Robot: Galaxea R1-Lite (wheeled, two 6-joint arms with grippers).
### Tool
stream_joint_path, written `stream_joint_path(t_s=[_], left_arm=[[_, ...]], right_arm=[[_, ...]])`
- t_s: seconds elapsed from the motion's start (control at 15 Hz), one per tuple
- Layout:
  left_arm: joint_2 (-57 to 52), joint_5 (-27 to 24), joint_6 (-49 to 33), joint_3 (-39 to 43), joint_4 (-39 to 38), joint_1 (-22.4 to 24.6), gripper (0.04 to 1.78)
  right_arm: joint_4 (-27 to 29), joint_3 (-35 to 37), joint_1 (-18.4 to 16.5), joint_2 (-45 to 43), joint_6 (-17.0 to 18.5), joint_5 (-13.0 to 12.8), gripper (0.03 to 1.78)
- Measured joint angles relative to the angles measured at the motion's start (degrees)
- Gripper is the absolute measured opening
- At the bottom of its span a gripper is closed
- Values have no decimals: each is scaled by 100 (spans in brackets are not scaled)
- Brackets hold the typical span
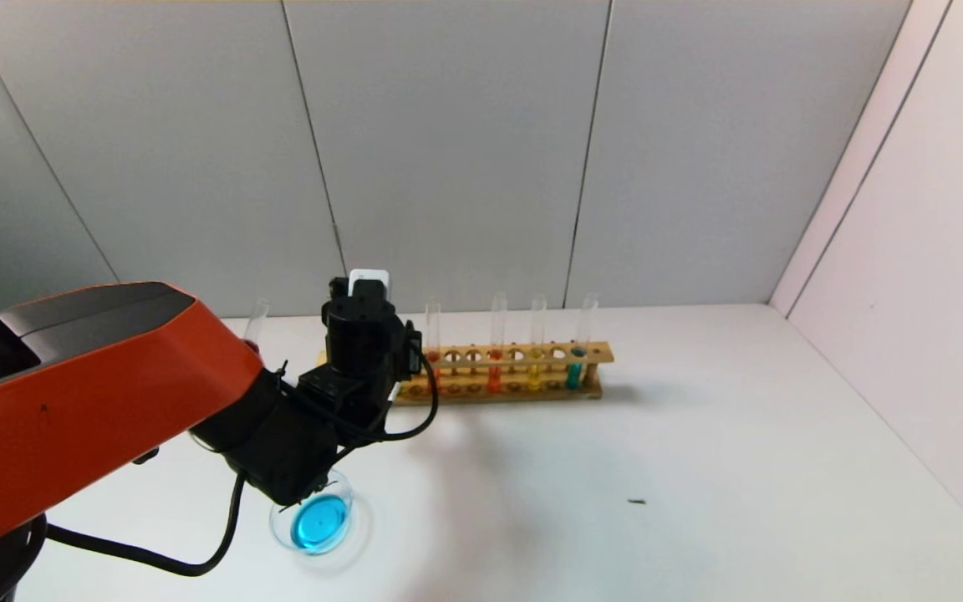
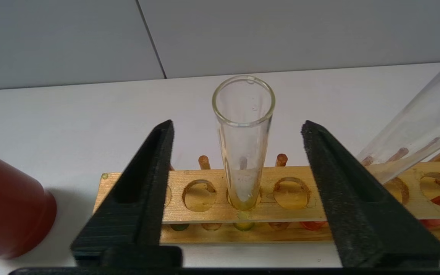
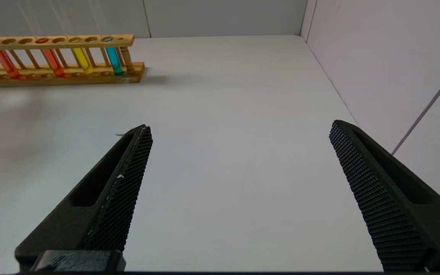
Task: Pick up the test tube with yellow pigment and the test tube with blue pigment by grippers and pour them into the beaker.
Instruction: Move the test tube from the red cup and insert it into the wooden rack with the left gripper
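The rack's hole [image 2: 244,201] surrounds the bottom of the yellow test tube, so the left gripper will next grab the tube by the bare glass below its rim [image 2: 244,144].
The test tube with yellow pigment [image 2: 243,152] stands upright in a hole near the left end of the wooden rack [image 2: 319,206], with a little lemon-yellow liquid at its bottom. My left gripper [image 2: 239,128] is open, one finger on each side of this tube, neither touching it. In the head view its wrist [image 1: 362,330] hides that tube. The beaker [image 1: 314,518] sits on the table under my left arm and holds bright blue liquid. A tube with bright cyan-blue liquid shows. My right gripper [image 3: 239,128] is open and empty above bare table, out of the head view.
A dark red cup [image 2: 6,206] stands left of the rack with a clear tube [image 1: 257,316] in it. The rack [image 1: 515,368] also holds orange tubes, a golden-yellow tube [image 3: 82,61] and the cyan-blue tube [image 3: 113,61]. A clear tube [image 2: 414,126] with orange-red liquid stands upright in the rack beside my left gripper. A small dark speck [image 1: 637,502] lies on the table.
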Motion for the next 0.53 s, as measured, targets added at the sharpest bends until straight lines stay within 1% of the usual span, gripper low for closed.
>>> stream_joint_path(t_s=[0.13, 0.27, 0.33, 0.53], left_arm=[[-18, 12, 6, 15, -98, 4, 72], [-30, 17, 10, 20, -102, 4, 41], [-35, 9, 6, 23, -107, 4, 33], [-41, 6, 1, 48, -113, 4, 31]], right_arm=[[0, 0, 0, 0, 0, 2, 170], [0, 0, 0, 0, 0, 2, 170], [0, 0, 0, 0, 0, 2, 170], [0, 0, 0, 0, 0, 2, 170]])
